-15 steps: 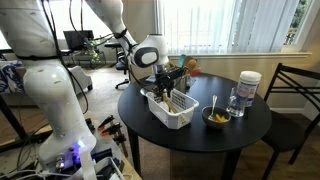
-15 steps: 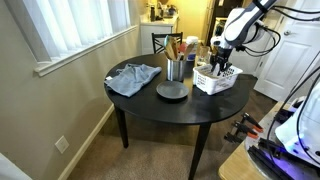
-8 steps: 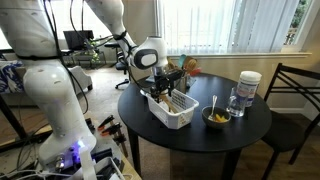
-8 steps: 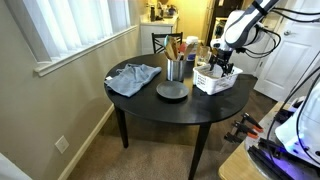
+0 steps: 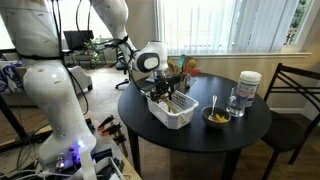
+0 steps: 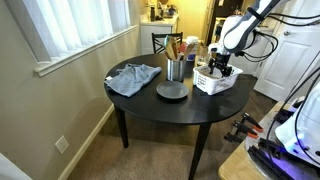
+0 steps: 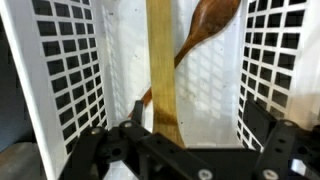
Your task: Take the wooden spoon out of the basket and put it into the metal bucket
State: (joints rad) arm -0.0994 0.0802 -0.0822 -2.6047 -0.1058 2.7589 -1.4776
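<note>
In the wrist view the light tan handle runs between and past both fingers' ends, so my gripper closes on the handle next.
In the wrist view I look down into the white slotted basket (image 7: 65, 70). The light tan wooden spoon (image 7: 160, 60) lies lengthwise on its floor. My gripper (image 7: 198, 118) is open, and the spoon's handle runs between the jaws, close to the left finger (image 7: 137, 112). Nothing is clamped. In both exterior views the gripper (image 5: 165, 88) (image 6: 218, 68) reaches down into the basket (image 5: 175, 112) (image 6: 213, 84). The grey metal bucket (image 6: 175, 71) stands next to the basket with brown utensils upright in it.
A darker brown spoon (image 7: 208, 25) lies slanted in the basket's far end. On the round black table (image 5: 200, 138) are a yellow-filled bowl (image 5: 216, 118), a white-lidded jar (image 5: 249, 88), a dark plate (image 6: 171, 91) and a grey cloth (image 6: 133, 77). A chair (image 5: 296, 92) stands beside it.
The wrist has dipped slightly lower into the basket. Nothing on the table has moved.
</note>
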